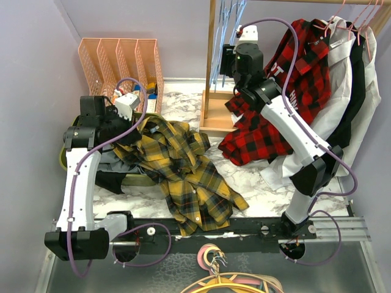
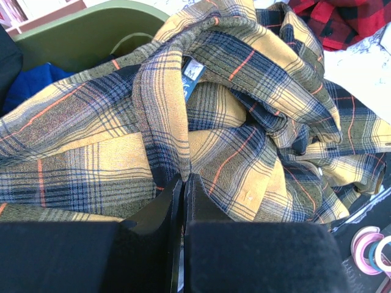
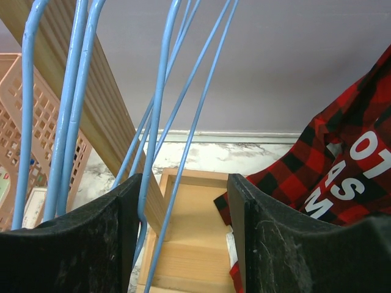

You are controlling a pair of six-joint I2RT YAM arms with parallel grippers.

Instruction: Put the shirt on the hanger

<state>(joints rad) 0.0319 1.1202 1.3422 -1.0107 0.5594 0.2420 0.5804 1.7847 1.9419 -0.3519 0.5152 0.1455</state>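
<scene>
My right gripper grabs one light-blue hanger by its near side wire (image 1: 222,60) next, so that the hanger's opposite arm stays free to enter the shirt.
The mustard and dark plaid shirt (image 1: 183,168) lies crumpled on the marble table, one end over the green bin. In the left wrist view its collar fold with a size label (image 2: 193,72) fills the frame. My left gripper (image 2: 183,178) is shut on a fold of the shirt (image 2: 256,146), near the bin in the top view (image 1: 129,125). Several light-blue wire hangers (image 1: 227,24) hang from the wooden rack. My right gripper (image 3: 183,183) is open, with blue hanger wires (image 3: 160,122) passing between its fingers close to the left one; in the top view it is at the rack (image 1: 235,58).
A red-and-black plaid shirt with white lettering (image 1: 287,91) and white and dark garments hang on pink hangers at right. A pink wire organiser (image 1: 119,67) stands at back left. The green bin (image 2: 91,36) holds blue cloth. The rack's wooden post (image 3: 85,104) and base tray (image 3: 195,238) are close to my right gripper.
</scene>
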